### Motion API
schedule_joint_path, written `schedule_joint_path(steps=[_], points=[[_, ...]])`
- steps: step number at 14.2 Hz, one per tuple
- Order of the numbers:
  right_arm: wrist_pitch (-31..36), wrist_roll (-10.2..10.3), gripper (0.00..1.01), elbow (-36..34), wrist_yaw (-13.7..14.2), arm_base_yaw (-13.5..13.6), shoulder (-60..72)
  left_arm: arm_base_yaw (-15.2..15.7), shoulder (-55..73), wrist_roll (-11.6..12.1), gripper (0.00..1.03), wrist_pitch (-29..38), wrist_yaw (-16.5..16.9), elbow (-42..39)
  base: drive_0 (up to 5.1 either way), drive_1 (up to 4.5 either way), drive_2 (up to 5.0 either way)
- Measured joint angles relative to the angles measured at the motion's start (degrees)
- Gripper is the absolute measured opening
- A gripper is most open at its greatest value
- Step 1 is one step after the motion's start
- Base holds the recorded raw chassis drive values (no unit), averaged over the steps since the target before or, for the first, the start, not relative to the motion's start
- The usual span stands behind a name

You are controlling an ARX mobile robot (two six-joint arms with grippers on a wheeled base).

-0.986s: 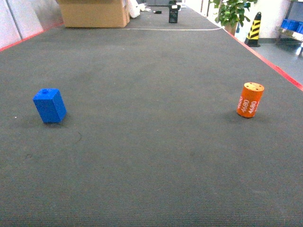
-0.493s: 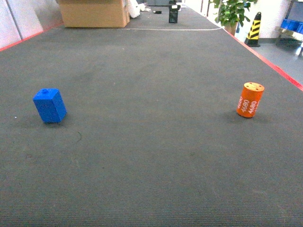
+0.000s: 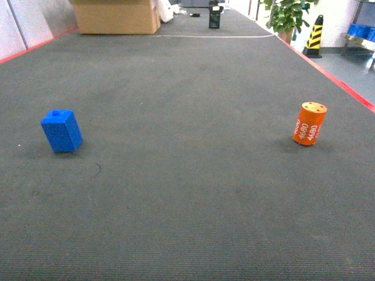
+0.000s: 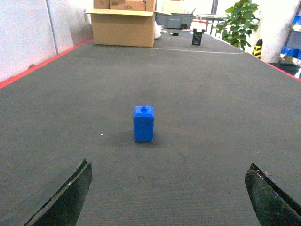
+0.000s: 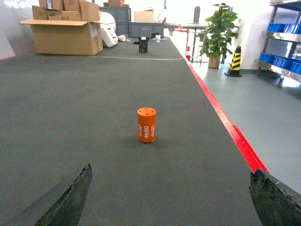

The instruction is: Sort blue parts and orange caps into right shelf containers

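Observation:
I should next use my right gripper to grab the orange battery cell's round side (image 3: 308, 126) and sort it into the blue shelf containers.
A blue part (image 3: 61, 131) stands on the dark tabletop at the left, and an orange battery cell (image 3: 309, 123) marked "4680" stands at the right. Neither gripper shows in the head view. In the left wrist view my left gripper (image 4: 168, 165) is open and empty, with the blue part (image 4: 143, 123) upright on the table some way ahead of it. My right gripper (image 5: 172, 169) is likewise open and empty, and the orange battery cell (image 5: 146, 125) stands ahead between the lines of its fingers. Blue shelf containers (image 5: 281, 28) sit on a steel shelf (image 5: 277, 68) far to the right.
A red rim (image 5: 221, 117) edges the tabletop on the right, with grey floor beyond. At the far end are a cardboard box (image 3: 116, 16), a small black object (image 3: 214, 17), a potted plant (image 3: 286, 16) and a striped traffic cone (image 3: 314, 36).

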Motion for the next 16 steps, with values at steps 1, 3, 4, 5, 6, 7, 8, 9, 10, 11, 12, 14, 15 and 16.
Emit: schedule_joint_path(steps=[1, 3, 4, 5, 6, 7, 8, 9, 10, 11, 12, 14, 15, 16], points=[[0.02, 0.0, 0.98, 0.0, 0.0, 0.0, 0.0, 0.0, 0.0, 0.0, 0.98, 0.0, 0.0, 0.0, 0.0, 0.0, 0.0], [0.02, 0.0, 0.98, 0.0, 0.0, 0.0, 0.0, 0.0, 0.0, 0.0, 0.98, 0.02, 0.0, 0.0, 0.0, 0.0, 0.0], [0.02, 0.0, 0.98, 0.0, 0.0, 0.0, 0.0, 0.0, 0.0, 0.0, 0.98, 0.02, 0.0, 0.0, 0.0, 0.0, 0.0], [0.02, 0.0, 0.98, 0.0, 0.0, 0.0, 0.0, 0.0, 0.0, 0.0, 0.98, 0.0, 0.0, 0.0, 0.0, 0.0, 0.0], [0.02, 0.0, 0.98, 0.0, 0.0, 0.0, 0.0, 0.0, 0.0, 0.0, 0.98, 0.0, 0.0, 0.0, 0.0, 0.0, 0.0], [0.02, 0.0, 0.98, 0.0, 0.0, 0.0, 0.0, 0.0, 0.0, 0.0, 0.98, 0.0, 0.0, 0.0, 0.0, 0.0, 0.0], [0.0, 0.0, 0.98, 0.0, 0.0, 0.0, 0.0, 0.0, 0.0, 0.0, 0.98, 0.0, 0.0, 0.0, 0.0, 0.0, 0.0], [-3.56, -0.9, 0.98, 0.85, 0.28, 0.0, 0.85, 0.0, 0.0, -0.02, 0.98, 0.02, 0.0, 0.0, 0.0, 0.0, 0.0], [-6.25, -2.45, 0.98, 2.99, -0.33, -0.85, 7.69, 0.0, 0.0, 0.0, 0.98, 0.0, 0.0, 0.0, 0.0, 0.0, 0.0], [0.59, -2.97, 0.98, 4.55, -0.9, -2.6, 18.78, 0.0, 0.0, -0.02, 0.98, 0.07, -0.04, 0.0, 0.0, 0.0, 0.0], [8.96, -3.02, 0.98, 6.21, -0.96, -2.97, 28.55, 0.0, 0.0, 0.0, 0.98, -0.04, 0.0, 0.0, 0.0, 0.0, 0.0], [25.0, -3.02, 0.98, 14.29, -1.27, -1.73, 51.08, 0.0, 0.0, 0.0, 0.98, 0.0, -0.02, 0.0, 0.0, 0.0, 0.0], [29.92, -2.97, 0.98, 19.45, -1.38, -0.9, 61.88, 0.0, 0.0, 0.0, 0.98, 0.02, 0.0, 0.0, 0.0, 0.0, 0.0], [32.59, -3.04, 0.98, 25.14, -1.01, 0.17, 72.08, 0.0, 0.0, 0.0, 0.98, 0.0, 0.0, 0.0, 0.0, 0.0, 0.0]])
